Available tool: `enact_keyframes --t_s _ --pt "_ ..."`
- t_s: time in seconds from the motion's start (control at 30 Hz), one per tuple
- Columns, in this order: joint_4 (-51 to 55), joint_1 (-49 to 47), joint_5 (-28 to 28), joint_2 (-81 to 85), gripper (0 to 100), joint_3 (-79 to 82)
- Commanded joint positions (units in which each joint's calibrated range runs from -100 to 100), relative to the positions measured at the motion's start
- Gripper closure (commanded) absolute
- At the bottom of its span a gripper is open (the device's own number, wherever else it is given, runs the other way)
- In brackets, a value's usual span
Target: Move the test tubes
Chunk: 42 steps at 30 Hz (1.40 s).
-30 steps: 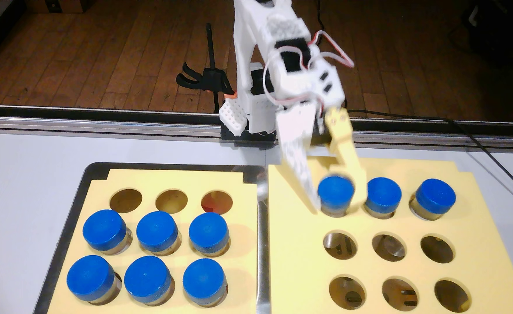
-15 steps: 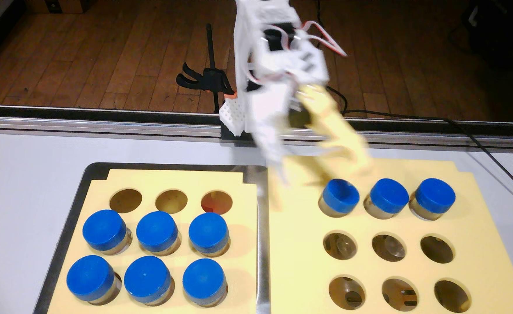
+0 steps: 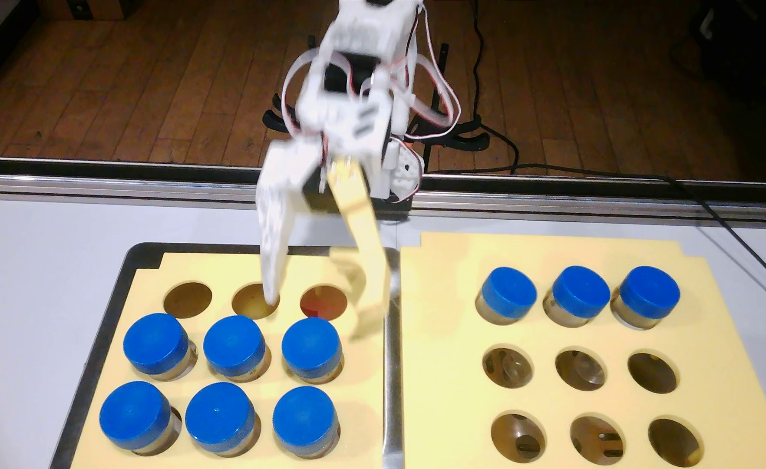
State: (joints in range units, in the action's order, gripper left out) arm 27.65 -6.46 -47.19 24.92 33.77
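Observation:
The test tube needs to go into the other rack's open hole, so my gripper should grab it by its blue cap next.
Several blue-capped test tubes stand in the middle and front rows of the left yellow foam rack. Three more test tubes fill the back row of the right yellow rack. My gripper hangs open and empty over the left rack's back row. Its white finger points into the middle back hole, and its yellow finger reaches down past the right back hole. It stands just behind the right tube of the middle row and touches nothing.
The left rack sits in a dark metal tray. Both racks lie on a pale table with an aluminium rail along the back. Cables trail at the right. The right rack's middle and front holes are open.
My gripper let go of the left tube in the right rack's back row, rose and swung left across the gap. It now hangs open over the left rack's back row.

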Motion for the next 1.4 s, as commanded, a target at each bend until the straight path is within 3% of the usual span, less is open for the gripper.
enact_keyframes --t_s 0.0,0.37,0.63,0.9,1.13,1.37 --pt "-7.0 -0.4 -0.2 -3.0 64 -1.1" --pt "-7.1 -0.5 -0.3 -12.1 65 -7.7" --pt "-7.1 -0.5 0.0 -14.3 81 -11.4" --pt "-6.1 -0.6 -0.3 -14.2 84 -16.5" --pt "17.4 0.0 -0.4 -10.8 84 -29.4" --pt "12.1 3.8 0.2 1.0 84 -39.6"
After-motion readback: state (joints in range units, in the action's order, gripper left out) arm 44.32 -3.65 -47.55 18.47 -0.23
